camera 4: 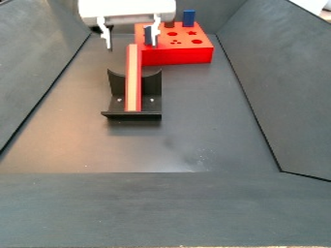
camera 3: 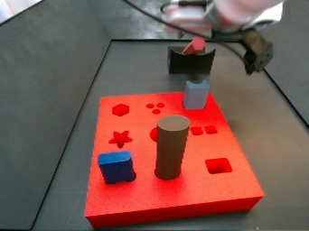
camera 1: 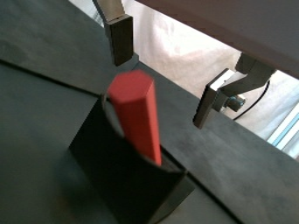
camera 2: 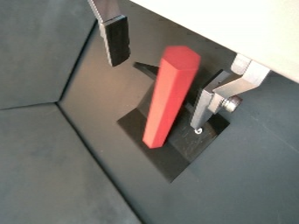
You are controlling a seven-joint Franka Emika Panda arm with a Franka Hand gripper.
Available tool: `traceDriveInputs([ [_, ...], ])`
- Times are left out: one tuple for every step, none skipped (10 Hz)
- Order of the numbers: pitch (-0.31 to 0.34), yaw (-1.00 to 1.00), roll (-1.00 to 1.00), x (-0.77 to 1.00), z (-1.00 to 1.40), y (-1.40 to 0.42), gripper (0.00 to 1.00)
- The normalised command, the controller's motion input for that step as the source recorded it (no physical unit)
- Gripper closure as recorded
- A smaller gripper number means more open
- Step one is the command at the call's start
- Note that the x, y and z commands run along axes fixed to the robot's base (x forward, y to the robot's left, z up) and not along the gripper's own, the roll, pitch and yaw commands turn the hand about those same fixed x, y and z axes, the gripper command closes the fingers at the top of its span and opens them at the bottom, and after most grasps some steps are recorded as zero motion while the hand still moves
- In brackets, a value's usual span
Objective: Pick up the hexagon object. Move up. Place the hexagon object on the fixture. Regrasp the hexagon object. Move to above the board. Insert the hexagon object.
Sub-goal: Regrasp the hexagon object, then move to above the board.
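Observation:
The lower end of the hexagon object needs to stay free to go into the board, so the robot's gripper should next grab the hexagon object by its raised upper end.
The hexagon object [camera 1: 138, 114] is a long red-pink rod that leans in the notch of the dark fixture [camera 1: 117, 171], its upper end free. Both wrist views show it [camera 2: 167, 96] rising from the fixture [camera 2: 176, 156]. My gripper [camera 1: 165, 72] is open, hovering at the rod's upper end. One finger [camera 2: 117, 39] stands to each side of the rod, and neither touches it. In a side view the rod [camera 4: 132, 77] lies along the fixture [camera 4: 135, 105] with the gripper [camera 4: 128, 39] over its far end. The red board [camera 3: 133, 185] lies nearby.
On the board stand a dark upright cylinder [camera 3: 172, 146], a light blue block [camera 3: 196, 93] and a dark blue block [camera 3: 115, 166]. Sloping dark walls [camera 4: 39, 87] enclose the grey floor. The board [camera 4: 175, 44] sits just beyond the fixture.

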Motion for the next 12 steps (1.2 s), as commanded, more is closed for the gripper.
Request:
traceDriveInputs([
  [-0.040, -0.05, 0.06, 0.06, -0.67, 0.02, 0.00],
  [-0.013, -0.04, 0.06, 0.06, -0.39, 0.01, 0.00],
  [-0.003, -0.03, 0.06, 0.06, -0.29, 0.00, 0.00],
  [0.000, 0.00, 0.00, 0.00, 0.00, 0.00, 1.00],
  [-0.017, 0.09, 0.31, 0.06, 1.00, -0.24, 1.00],
  [-0.017, 0.08, 0.30, 0.06, 1.00, -0.24, 1.00],
  [-0.013, 0.06, 0.26, 0.06, 1.00, -0.23, 1.00],
  [-0.015, 0.04, 0.20, 0.06, 1.00, -0.23, 1.00],
  [-0.014, 0.01, 0.14, 0.06, 1.00, -0.22, 1.00],
  [-0.006, 0.00, 0.11, 0.06, 1.00, -0.22, 1.00],
  [0.004, -0.01, 0.10, 0.07, 1.00, -0.22, 1.00],
  [0.028, -0.02, 0.08, 0.07, 1.00, -0.21, 1.00],
])
